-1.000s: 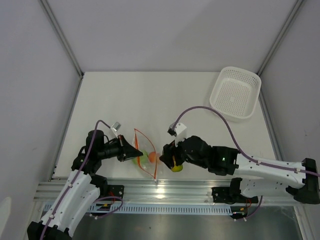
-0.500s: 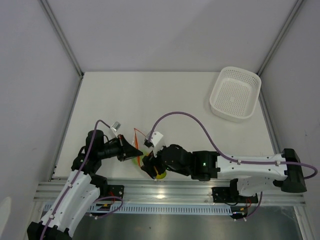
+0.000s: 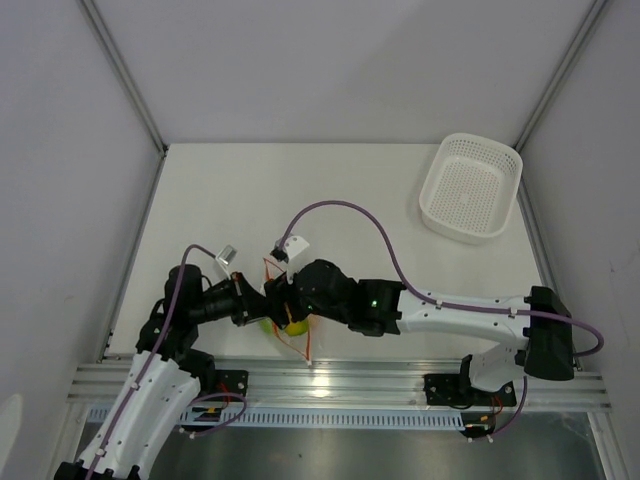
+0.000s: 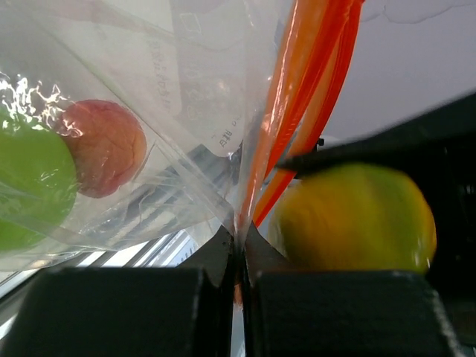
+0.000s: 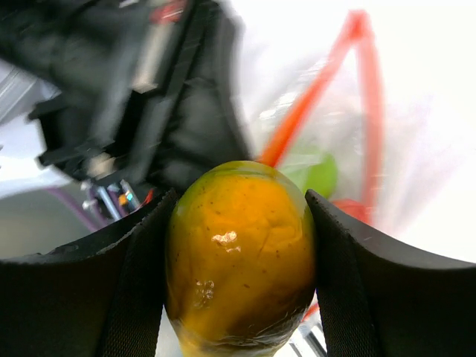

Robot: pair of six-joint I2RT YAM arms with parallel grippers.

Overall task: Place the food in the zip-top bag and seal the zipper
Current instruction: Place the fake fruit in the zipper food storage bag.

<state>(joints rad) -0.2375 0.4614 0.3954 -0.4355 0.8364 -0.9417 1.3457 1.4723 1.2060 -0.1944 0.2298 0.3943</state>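
I need to lower the fruit [image 5: 238,253] about 5 cm and move it about 4 cm outward into the bag before I open my right gripper, since the fruit hangs beside the bag's zipper and would land outside now.
The clear zip-top bag [image 4: 186,89] hangs from my left gripper [image 4: 239,245], which is shut on the mouth edge at the red-orange zipper [image 4: 297,97]. Inside the bag lie a lime-green ball [image 4: 30,186] and a red-orange piece [image 4: 104,147]. My right gripper [image 5: 238,260] is shut on the yellow-orange fruit [image 5: 238,253], its fingers pressed against both sides. That fruit [image 4: 353,219] sits right at the bag's open mouth, beside the zipper strips. From above, both grippers meet near the table's front edge, left gripper [image 3: 258,305] against right gripper [image 3: 292,318].
A white perforated basket [image 3: 470,185] stands at the back right of the table. The metal rail [image 3: 320,385] runs along the near edge just below the bag. Grey walls close in the table on three sides.
My right arm has swung left with the yellow-orange fruit, from beside the bag to its open mouth. The left gripper keeps its grip on the bag edge.
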